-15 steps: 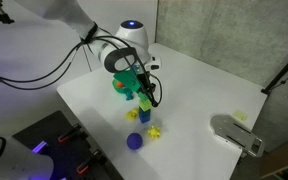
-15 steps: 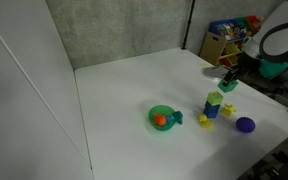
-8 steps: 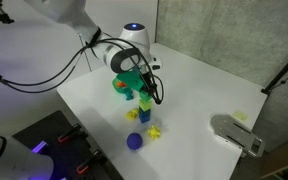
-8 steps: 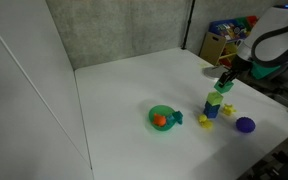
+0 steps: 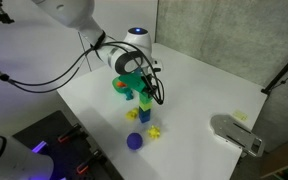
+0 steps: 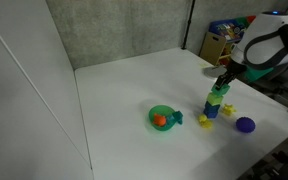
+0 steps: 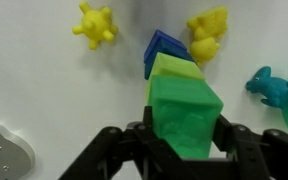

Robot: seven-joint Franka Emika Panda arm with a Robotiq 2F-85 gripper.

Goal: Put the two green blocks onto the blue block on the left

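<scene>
The robot's gripper should open now, because the second green block is lined up over the stack, looks flush with it, and would rest there.
Two stacked dark blue blocks sit on the white table with one green block (image 7: 174, 70) stacked on them. My gripper (image 7: 184, 140) is shut on the second green block (image 7: 186, 112) and holds it directly over that stack. I cannot tell whether it touches the block below. In both exterior views the four blocks form a column: two blue (image 5: 144, 116) (image 6: 211, 111), green (image 5: 144, 103) (image 6: 214, 100), and the held green (image 5: 142, 92) (image 6: 220, 88) under the gripper (image 5: 144, 88) (image 6: 224, 82).
A green bowl (image 6: 161, 117) (image 5: 120, 86) with an orange item stands beside the stack. A dark blue ball (image 5: 134, 141) (image 6: 245, 125), small yellow pieces (image 7: 94, 22) (image 7: 209, 35) (image 5: 155, 131) and a teal toy (image 7: 279, 88) lie close by. A grey device (image 5: 239, 135) sits near the table edge.
My gripper has carried the held green block sideways and slightly down, from beside the stack to directly above it. The stack and other objects have not moved.
</scene>
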